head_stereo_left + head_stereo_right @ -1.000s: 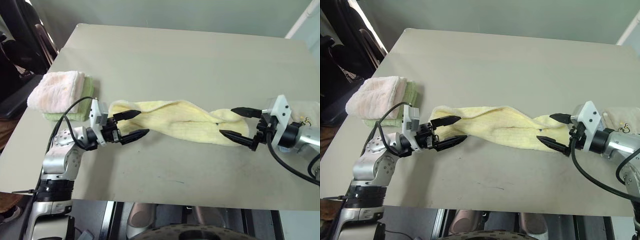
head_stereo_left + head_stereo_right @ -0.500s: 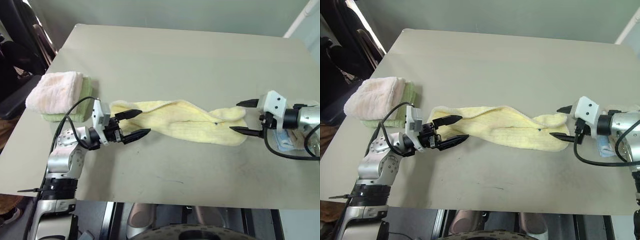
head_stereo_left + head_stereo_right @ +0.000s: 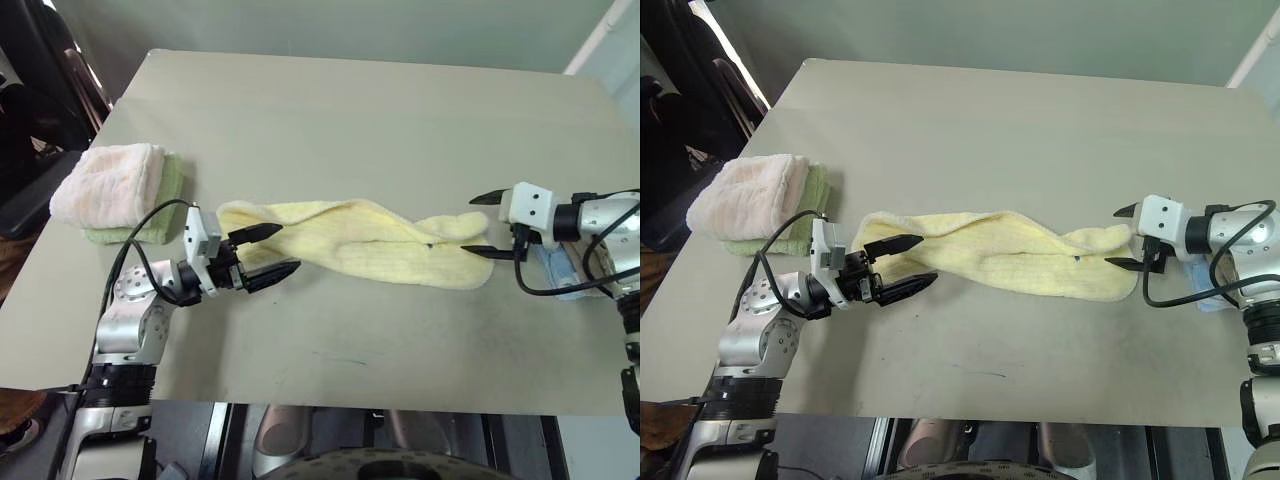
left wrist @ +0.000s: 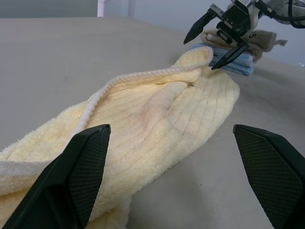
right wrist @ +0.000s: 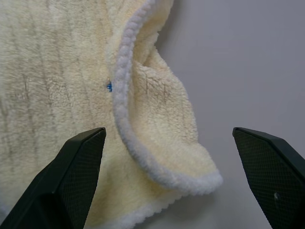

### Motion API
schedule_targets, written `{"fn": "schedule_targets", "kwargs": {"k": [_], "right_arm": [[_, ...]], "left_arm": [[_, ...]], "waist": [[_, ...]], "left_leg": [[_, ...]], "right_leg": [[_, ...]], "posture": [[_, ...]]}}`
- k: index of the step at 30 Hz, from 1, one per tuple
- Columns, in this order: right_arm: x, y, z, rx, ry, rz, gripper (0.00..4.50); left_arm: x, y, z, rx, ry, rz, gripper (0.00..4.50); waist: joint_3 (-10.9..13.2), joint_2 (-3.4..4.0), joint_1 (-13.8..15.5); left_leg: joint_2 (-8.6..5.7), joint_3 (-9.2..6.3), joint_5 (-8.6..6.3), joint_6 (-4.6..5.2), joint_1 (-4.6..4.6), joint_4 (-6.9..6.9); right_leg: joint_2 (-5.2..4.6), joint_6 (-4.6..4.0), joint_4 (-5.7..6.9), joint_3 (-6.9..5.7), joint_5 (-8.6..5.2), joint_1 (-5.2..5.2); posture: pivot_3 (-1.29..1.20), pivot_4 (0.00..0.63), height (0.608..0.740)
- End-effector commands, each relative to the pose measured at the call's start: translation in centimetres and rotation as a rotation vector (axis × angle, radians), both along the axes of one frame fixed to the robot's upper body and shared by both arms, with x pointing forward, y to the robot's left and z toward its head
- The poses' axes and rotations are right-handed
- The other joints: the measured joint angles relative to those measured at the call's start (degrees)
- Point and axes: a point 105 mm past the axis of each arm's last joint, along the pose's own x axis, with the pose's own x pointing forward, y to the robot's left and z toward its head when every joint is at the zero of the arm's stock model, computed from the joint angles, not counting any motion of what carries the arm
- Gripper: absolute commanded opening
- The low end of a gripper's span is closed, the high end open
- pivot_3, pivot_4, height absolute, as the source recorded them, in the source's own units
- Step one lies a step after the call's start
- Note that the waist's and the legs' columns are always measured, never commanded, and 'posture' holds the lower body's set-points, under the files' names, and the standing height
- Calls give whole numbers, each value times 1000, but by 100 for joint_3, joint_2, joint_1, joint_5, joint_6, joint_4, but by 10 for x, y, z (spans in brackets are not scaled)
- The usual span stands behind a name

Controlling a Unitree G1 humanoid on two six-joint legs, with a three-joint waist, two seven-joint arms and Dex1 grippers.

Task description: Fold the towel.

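I need to close my right gripper on the towel now. Both fingers reach down past its rolled corner (image 3: 478, 222) (image 5: 188, 162), and the table is beside the far finger.
The pale-yellow towel (image 3: 360, 240) lies twisted lengthwise across the middle of the table (image 3: 350, 110), with a small dark mark (image 5: 109, 86) near its right end. My left gripper (image 3: 285, 247) is open at the towel's left end, pointing along the cloth with one finger over it and one by its near edge. In the left wrist view the towel (image 4: 157, 119) stretches away between the fingers. My right gripper (image 3: 470, 225) is open at the right end, tilted down toward it. The rolled end corner (image 5: 162, 143) lies between its fingers there. Neither gripper holds anything.
A folded pink-and-green towel stack (image 3: 120, 190) sits at the table's left edge. A blue cloth (image 4: 238, 64) and a beige cloth (image 4: 267, 40) lie by the right edge, under my right arm. A dark chair (image 3: 40, 60) stands beyond the left corner.
My right gripper has moved farther up the table and to the right, rolling and tipping down over the towel's right end. The left gripper and the towel have stayed put.
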Motion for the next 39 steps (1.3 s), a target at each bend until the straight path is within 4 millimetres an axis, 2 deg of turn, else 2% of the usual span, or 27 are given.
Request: {"fn": "schedule_targets", "kwargs": {"k": [1, 7, 9, 12, 21, 27, 31, 34, 39], "right_arm": [[4, 1, 10, -10, -52, 18, 4500], [5, 1, 10, -10, -55, 22, 4500], [2, 3, 10, -22, -54, 65, 4127], [1, 4, 10, -25, -52, 90, 3267], [2, 5, 10, -20, -51, 101, 22], [-4, 7, 13, -18, -39, 124, 22], [-13, 8, 26, -20, -41, 136, 22], [-17, 11, 39, 8, -74, 126, 22], [-18, 16, 73, 107, -189, 71, 22]], "left_arm": [[-1, 2, 13, 12, -67, 6, 4451], [-1, 2, 13, 12, -68, 6, 4451], [-1, -1, 16, 12, -74, 1, 4500], [-1, -3, 17, 12, -76, -4, 4500], [1, -5, 18, 12, -76, -8, 4500], [2, -3, 19, 15, -78, -2, 4500], [15, 6, 28, 0, -131, 67, 4500], [27, 13, 32, 35, -187, 129, 4500], [45, 30, 36, 123, -278, 216, 4500]], "waist": [[0, 0, 2], [0, 0, 1], [0, 0, 0], [0, 0, 0], [0, 0, -2], [0, 1, -2], [1, 2, 14], [1, 1, 7], [1, 2, -2]], "left_leg": [[0, 0, 1, 1, 0, 0], [1, 0, 1, 0, 0, 0], [2, 0, 1, 0, 0, -1], [2, 0, 1, 0, -1, -2], [2, 0, 0, -1, -1, -2], [3, 0, 0, -1, -1, -3], [2, 0, 1, -2, -3, -4], [2, 0, 2, -3, -4, -2], [2, 1, 3, -4, -2, -3]], "right_leg": [[0, 0, 1, 0, 0, 0], [0, -3, 1, -1, 2, -1], [0, -3, 1, -1, 2, -1], [0, -5, 0, -1, 3, -2], [0, -7, 0, -2, 5, -3], [0, -8, 0, -2, 5, -3], [0, -9, 0, -3, 5, -5], [0, -9, 0, -3, 5, -4], [1, -9, 0, -2, 5, -5]], "posture": [[0, 150, 740], [0, 150, 740], [0, 150, 740], [0, 150, 740], [0, 150, 740], [0, 150, 740], [0, 150, 740], [0, 150, 740], [0, 150, 740]]}}
